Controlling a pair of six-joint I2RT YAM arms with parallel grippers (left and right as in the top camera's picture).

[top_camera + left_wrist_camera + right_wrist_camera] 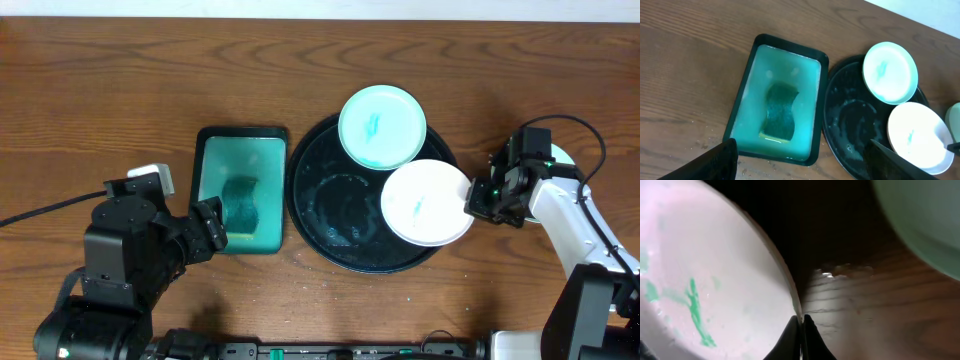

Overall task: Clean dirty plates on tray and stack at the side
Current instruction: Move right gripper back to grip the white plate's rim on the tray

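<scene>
The dark sponge needs a broad end free to wipe the white plate [425,203] clean, so my left gripper will pinch the sponge at its narrow middle [239,206].
The black tray [335,205] holds two plates. A mint plate [382,127] with a teal smear lies on its far rim. A white plate [425,203] with teal smears overhangs its right side. My right gripper [470,200] is shut on that white plate's right rim, as the right wrist view [801,322] shows, with the plate [700,270] to its left. A third pale plate [925,220] lies on the table right of the tray, mostly hidden under my right arm [562,155]. My left gripper [805,167] is open and empty high above the table.
A rectangular teal tray [240,155] with a dark sponge [240,203] in teal liquid sits left of the black tray; it also shows in the left wrist view [785,60]. Wet streaks lie on the black tray's floor [847,125].
</scene>
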